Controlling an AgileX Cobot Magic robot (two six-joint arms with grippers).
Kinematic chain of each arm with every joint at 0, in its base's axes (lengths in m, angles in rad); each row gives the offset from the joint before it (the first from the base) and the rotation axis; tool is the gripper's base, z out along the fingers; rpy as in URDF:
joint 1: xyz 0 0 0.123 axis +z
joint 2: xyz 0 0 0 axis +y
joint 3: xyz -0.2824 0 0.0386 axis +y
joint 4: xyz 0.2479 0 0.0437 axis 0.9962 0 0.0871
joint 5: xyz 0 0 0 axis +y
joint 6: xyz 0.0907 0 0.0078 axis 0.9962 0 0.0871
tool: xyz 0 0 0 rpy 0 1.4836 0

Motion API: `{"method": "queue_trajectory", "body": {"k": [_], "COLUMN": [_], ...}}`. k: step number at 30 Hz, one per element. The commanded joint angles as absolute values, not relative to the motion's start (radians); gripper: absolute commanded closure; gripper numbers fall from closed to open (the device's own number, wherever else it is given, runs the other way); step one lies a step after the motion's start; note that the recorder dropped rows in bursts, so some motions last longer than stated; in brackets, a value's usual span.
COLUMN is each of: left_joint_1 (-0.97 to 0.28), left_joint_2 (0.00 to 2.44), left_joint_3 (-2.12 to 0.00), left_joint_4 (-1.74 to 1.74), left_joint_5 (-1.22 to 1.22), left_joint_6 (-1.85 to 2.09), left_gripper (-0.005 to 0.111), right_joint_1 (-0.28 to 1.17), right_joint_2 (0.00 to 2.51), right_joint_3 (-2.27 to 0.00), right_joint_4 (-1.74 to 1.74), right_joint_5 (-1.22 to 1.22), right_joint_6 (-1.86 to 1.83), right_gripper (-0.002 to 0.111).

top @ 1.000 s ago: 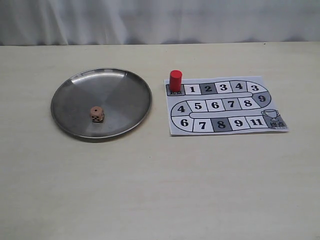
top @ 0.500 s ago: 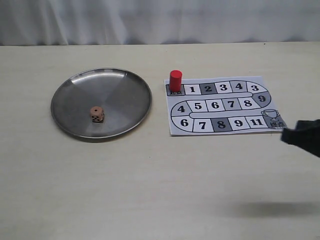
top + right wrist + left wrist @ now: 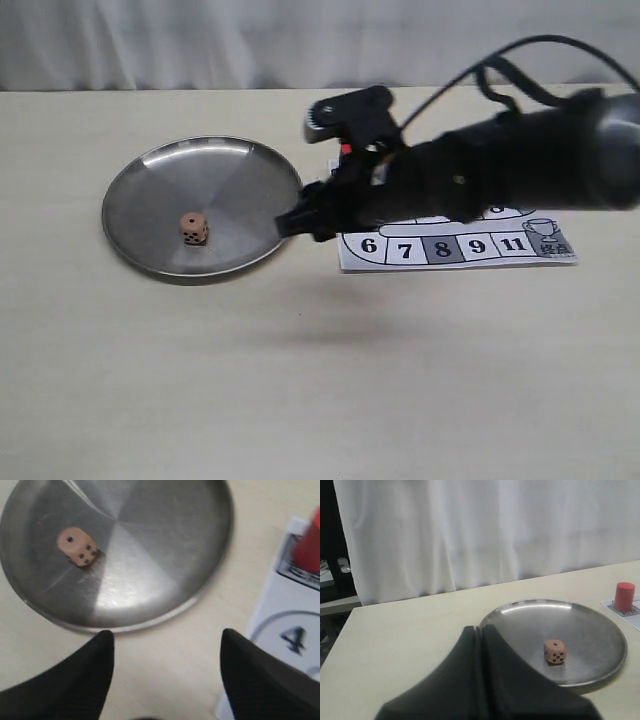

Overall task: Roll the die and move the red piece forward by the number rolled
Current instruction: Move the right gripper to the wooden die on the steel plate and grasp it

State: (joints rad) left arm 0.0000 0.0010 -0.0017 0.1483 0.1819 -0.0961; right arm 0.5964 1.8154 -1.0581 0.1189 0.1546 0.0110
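My right gripper grabs the die [image 3: 76, 546] by its dotted sides next, to roll for the red piece's [image 3: 307, 547] move.
The die [image 3: 194, 228] [image 3: 554, 651] [image 3: 76, 546], a pinkish-tan cube with dark pips, lies inside the round metal plate [image 3: 220, 175] [image 3: 150, 555]. The red piece [image 3: 624, 596] [image 3: 310, 542] stands upright at the start corner of the paper board [image 3: 440, 250]; in the exterior view my right arm hides almost all of it. My right gripper [image 3: 293, 222] [image 3: 167, 634] is open and holds nothing. It hovers over the table at the plate's rim nearest the board, a short way from the die. My left gripper [image 3: 480, 628] is shut and empty, back from the plate's other side.
The numbered board [image 3: 295, 645] lies flat to the right of the plate, its track partly covered by my right arm [image 3: 500, 165]. A white curtain [image 3: 200, 40] closes off the back of the table.
My right arm has swept in from the right edge, across the board to the plate's rim, and its jaws have opened. Die and red piece have stayed put.
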Motion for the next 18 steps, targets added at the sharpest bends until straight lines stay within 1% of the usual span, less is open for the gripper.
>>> {"method": "queue_trajectory", "body": {"k": [1, 4, 8, 10, 13, 14, 16, 17, 18], "left_joint_1": [-0.001, -0.001, -0.001, -0.001, -0.001, -0.001, -0.001, -0.001, -0.001], "left_joint_2": [0.000, 0.000, 0.000, 0.000, 0.000, 0.000, 0.000, 0.000, 0.000], "left_joint_3": [0.000, 0.000, 0.000, 0.000, 0.000, 0.000, 0.000, 0.000, 0.000], "left_joint_4": [0.145, 0.145, 0.145, 0.145, 0.145, 0.145, 0.145, 0.145, 0.145], "left_joint_5": [0.173, 0.173, 0.173, 0.173, 0.173, 0.173, 0.173, 0.173, 0.173], "left_joint_6": [-0.099, -0.099, -0.099, -0.099, -0.099, -0.099, -0.099, -0.099, -0.099], "left_gripper": [0.107, 0.107, 0.107, 0.107, 0.107, 0.107, 0.107, 0.107, 0.107], "right_joint_1": [0.667, 0.686, 0.707, 0.727, 0.729, 0.720, 0.707, 0.708, 0.708], "right_joint_2": [2.035, 2.205, 2.360, 2.403, 2.428, 2.428, 2.428, 2.428, 2.428], "right_joint_3": [-1.388, -1.652, -1.855, -1.901, -1.907, -1.907, -1.907, -1.907, -1.907], "right_joint_4": [0.110, 0.126, 0.172, 0.172, 0.165, 0.165, 0.165, 0.165, 0.165], "right_joint_5": [0.304, 0.443, 0.498, 0.510, 0.510, 0.510, 0.508, 0.510, 0.514], "right_joint_6": [-0.014, -0.014, -0.043, -0.101, -0.128, -0.128, -0.128, -0.148, -0.155], "right_gripper": [0.039, 0.039, 0.039, 0.039, 0.040, 0.044, 0.061, 0.073, 0.079]}}
